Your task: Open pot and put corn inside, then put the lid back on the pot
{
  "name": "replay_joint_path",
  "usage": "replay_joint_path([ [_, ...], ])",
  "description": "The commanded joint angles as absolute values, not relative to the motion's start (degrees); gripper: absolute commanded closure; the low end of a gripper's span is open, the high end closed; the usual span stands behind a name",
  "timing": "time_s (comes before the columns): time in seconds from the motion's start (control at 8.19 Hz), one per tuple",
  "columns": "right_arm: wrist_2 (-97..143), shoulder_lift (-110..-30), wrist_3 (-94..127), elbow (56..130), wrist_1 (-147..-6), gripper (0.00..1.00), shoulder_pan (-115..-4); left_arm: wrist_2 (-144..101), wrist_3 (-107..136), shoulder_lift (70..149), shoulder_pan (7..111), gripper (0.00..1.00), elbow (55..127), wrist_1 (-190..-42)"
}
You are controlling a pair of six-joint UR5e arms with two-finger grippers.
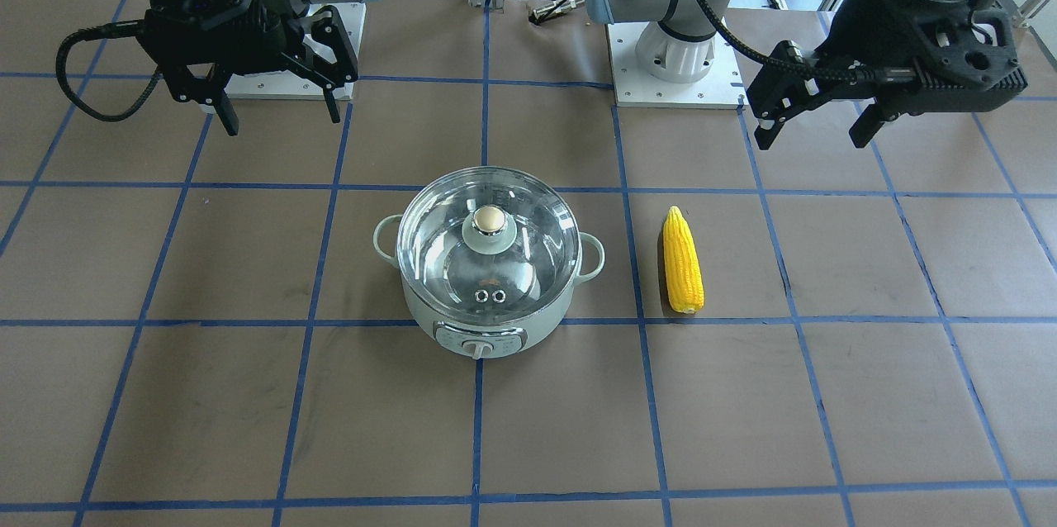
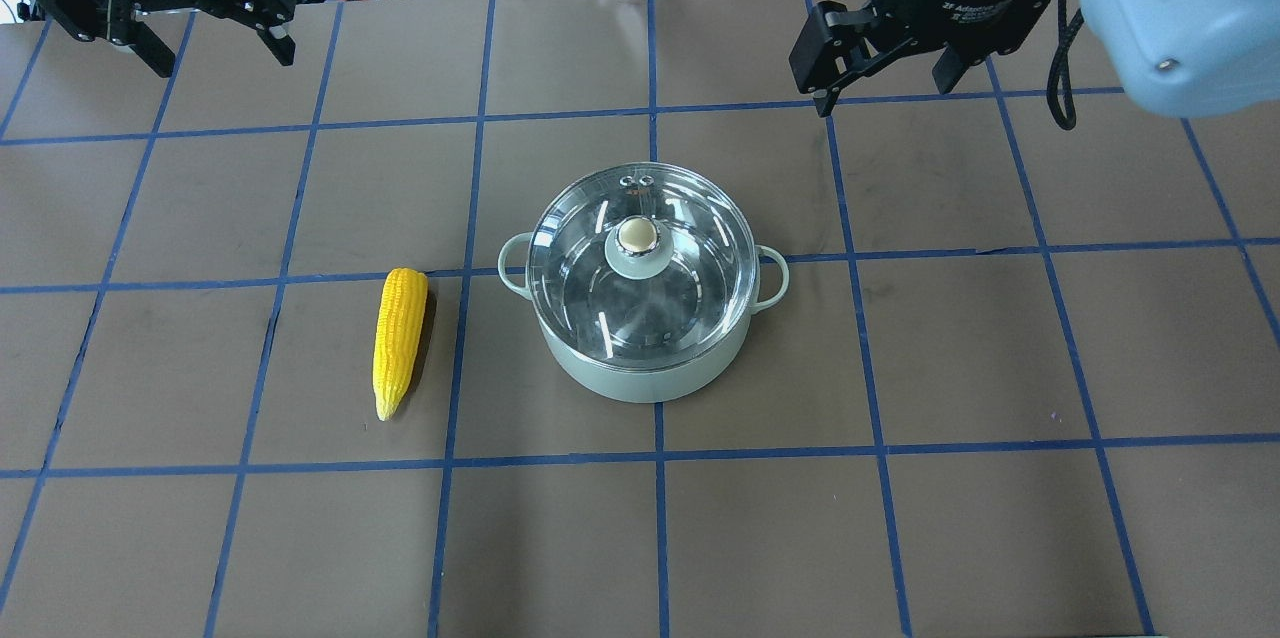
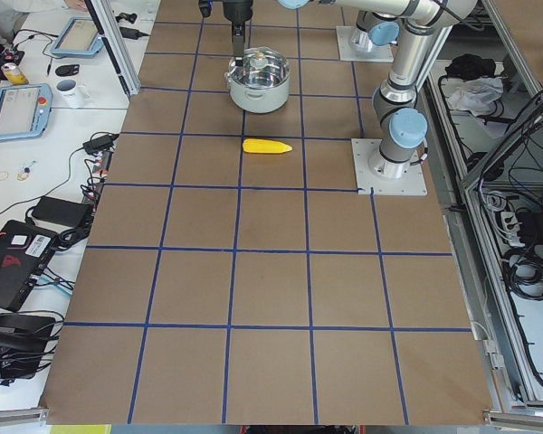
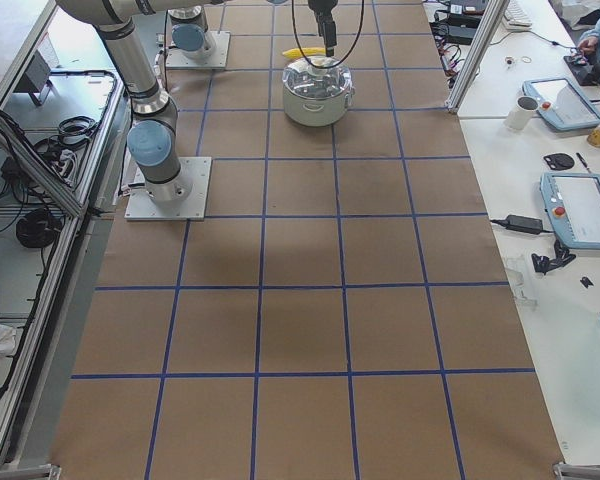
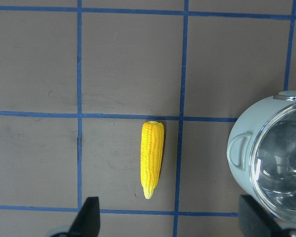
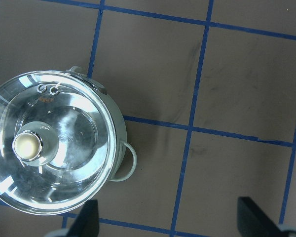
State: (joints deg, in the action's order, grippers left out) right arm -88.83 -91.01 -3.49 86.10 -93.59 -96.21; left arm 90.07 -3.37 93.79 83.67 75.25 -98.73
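Next, my right gripper grabs the glass lid by the narrow knob [image 1: 490,220] [image 6: 27,146] at its center, since the lid spreads too wide for the fingers.
The pale mint-green pot [image 2: 640,376] stands mid-table with the clear glass lid [image 2: 695,288] seated on it, knob up. It also shows in the front view [image 1: 487,339] with its lid [image 1: 541,250]. The yellow corn [image 2: 398,338] lies on the table beside the pot on my left side, seen too in the front view [image 1: 683,263] and the left wrist view [image 5: 152,158]. My left gripper [image 2: 222,61] is open and empty, high at the far left. My right gripper [image 2: 885,93] is open and empty, high beyond the pot's right. The right wrist view shows the lid [image 6: 74,148] from above.
The table is brown paper with a blue tape grid [image 2: 655,438]. The arm bases [image 1: 673,73] stand at the robot's edge. Side desks hold tablets and cables [image 3: 18,108].
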Motion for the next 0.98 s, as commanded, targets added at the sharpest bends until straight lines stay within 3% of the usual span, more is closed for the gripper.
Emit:
replay_joint_path([
  [0.0,-88.51,-91.05,-3.52,86.13,-92.91,0.0,-92.32,90.0,-3.34,94.3,83.32,0.0,75.41,-98.61],
  [0.37,-90.09,-91.23,-2.82,86.22,-91.58,0.0,-90.35,88.95,-3.25,95.36,83.15,0.0,76.37,-98.53],
  [0.85,-89.91,-86.59,9.46,85.08,-95.33,0.0,-97.95,89.03,-4.04,96.5,82.71,0.0,88.65,-90.11],
])
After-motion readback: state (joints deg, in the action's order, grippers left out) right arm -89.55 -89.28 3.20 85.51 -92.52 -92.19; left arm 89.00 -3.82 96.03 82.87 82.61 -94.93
